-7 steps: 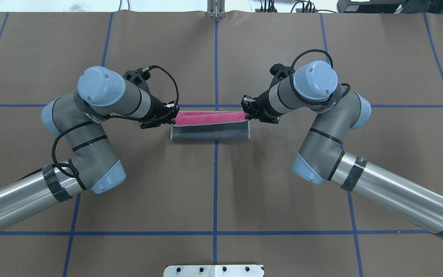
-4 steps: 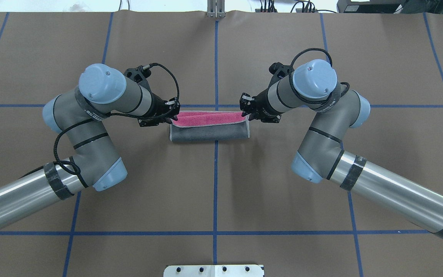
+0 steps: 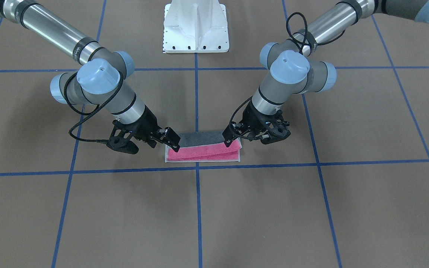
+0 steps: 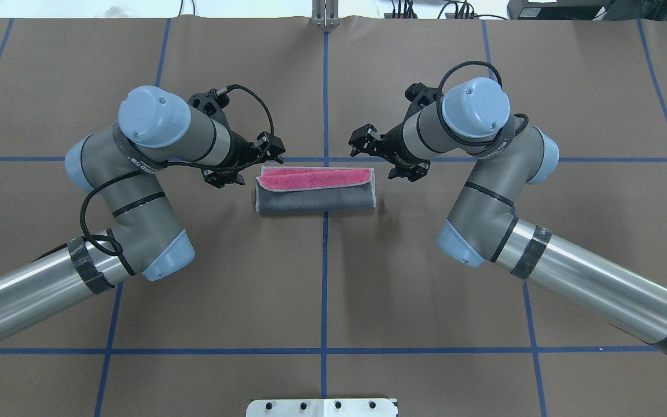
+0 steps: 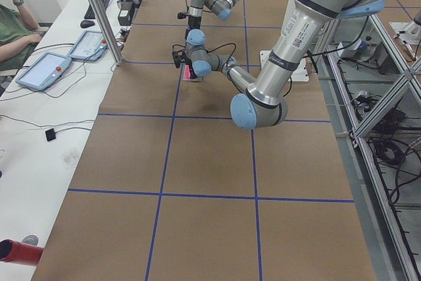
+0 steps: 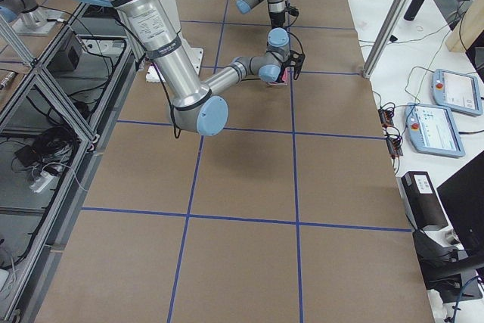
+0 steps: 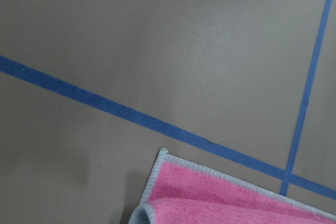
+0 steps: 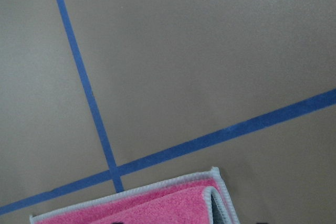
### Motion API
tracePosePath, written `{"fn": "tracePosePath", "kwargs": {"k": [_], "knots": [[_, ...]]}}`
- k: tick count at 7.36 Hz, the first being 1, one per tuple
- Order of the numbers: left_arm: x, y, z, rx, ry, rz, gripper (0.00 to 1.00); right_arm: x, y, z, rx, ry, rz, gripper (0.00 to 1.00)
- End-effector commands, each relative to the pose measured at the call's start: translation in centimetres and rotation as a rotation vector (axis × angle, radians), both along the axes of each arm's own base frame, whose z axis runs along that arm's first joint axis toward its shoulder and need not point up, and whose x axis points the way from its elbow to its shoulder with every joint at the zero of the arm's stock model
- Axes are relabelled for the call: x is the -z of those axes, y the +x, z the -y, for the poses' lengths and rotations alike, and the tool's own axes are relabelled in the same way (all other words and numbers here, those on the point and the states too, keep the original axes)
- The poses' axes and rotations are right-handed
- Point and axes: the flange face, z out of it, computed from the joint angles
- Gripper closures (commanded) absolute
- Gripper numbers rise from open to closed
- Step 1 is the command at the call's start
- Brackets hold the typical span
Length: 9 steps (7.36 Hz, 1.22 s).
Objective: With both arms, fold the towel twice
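Note:
The left gripper takes hold of the towel near the middle of its upper pink flap next, to fold it across the towel's lower pink layer (image 3: 226, 157).
The towel (image 4: 316, 198) lies folded into a narrow strip at the table's middle, dark grey on the near side with pink layers showing along the far edge. It also shows in the front-facing view (image 3: 203, 153). My left gripper (image 4: 271, 146) is open and empty, just beyond the towel's far left corner and apart from it. My right gripper (image 4: 358, 143) is open and empty, just beyond the far right corner. The left wrist view (image 7: 226, 198) shows a pink corner with its light grey border, and the right wrist view (image 8: 157, 203) shows the towel's whole far edge with both corners. No fingers show there.
The brown table cover (image 4: 322, 289) carries a grid of blue tape lines. The white pedestal base (image 3: 196, 26) stands at the robot's side. Operators' desks with tablets (image 5: 43, 70) run along the far edge, and a metal post (image 6: 389, 17) stands there.
Both grippers have let go of the towel's far edge, opened and risen a little. The towel now lies flat and free.

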Motion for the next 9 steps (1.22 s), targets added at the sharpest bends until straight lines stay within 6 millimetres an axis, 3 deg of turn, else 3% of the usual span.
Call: {"fn": "tracePosePath", "kwargs": {"k": [1,4,7,9], "knots": [[0.3,0.8,-0.5,0.004,-0.032,-0.009,0.0,-0.1,1.5,1.1,-0.001,-0.007,0.004,0.0],[0.0,3.8,-3.3,-0.028,-0.074,-0.011,0.0,-1.6,6.2,4.0,0.026,-0.009,0.004,0.0],[0.6,5.7,-2.0,-0.022,-0.081,-0.012,0.0,-3.5,8.9,5.0,0.05,-0.008,-0.003,0.0],[0.9,6.8,-1.3,-0.022,-0.08,-0.014,0.0,-4.4,9.7,5.3,0.05,-0.004,-0.012,0.0]]}}
